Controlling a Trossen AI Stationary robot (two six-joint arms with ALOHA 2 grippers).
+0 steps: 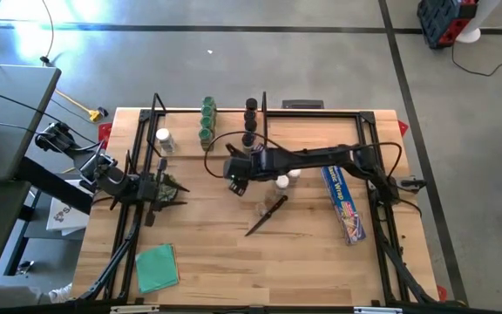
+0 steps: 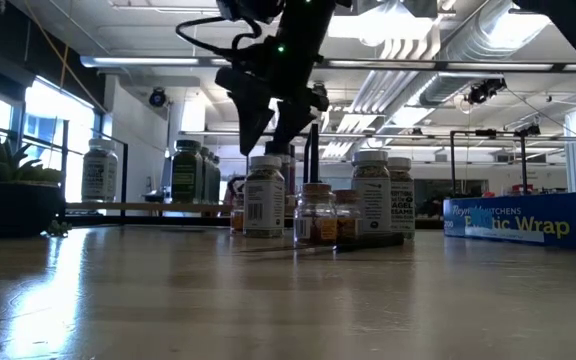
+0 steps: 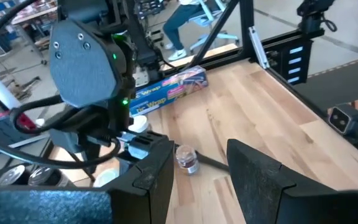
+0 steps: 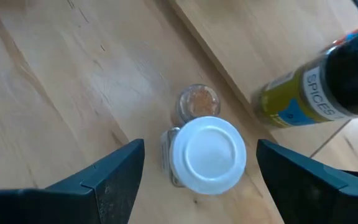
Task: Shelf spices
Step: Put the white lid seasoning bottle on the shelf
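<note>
The robot's right gripper should next grab the white-capped jar by its labelled body, and this will ready the jar for the spice shelf.
My right gripper hangs open above a white-capped spice jar that stands on the table, one finger at each side of its cap and clear of it. A small clear jar stands just beyond it. On the shelf at the far side stand green-capped jars, black-capped jars and a white-capped jar. More spices stand grouped mid-table. At the table's left side my left gripper is raised and open, with nothing between its fingers.
A dark-handled knife lies near a clear jar mid-table. A long blue wrap box lies toward the right. A green cloth lies at the near left. Black frame rails run along the table's sides.
</note>
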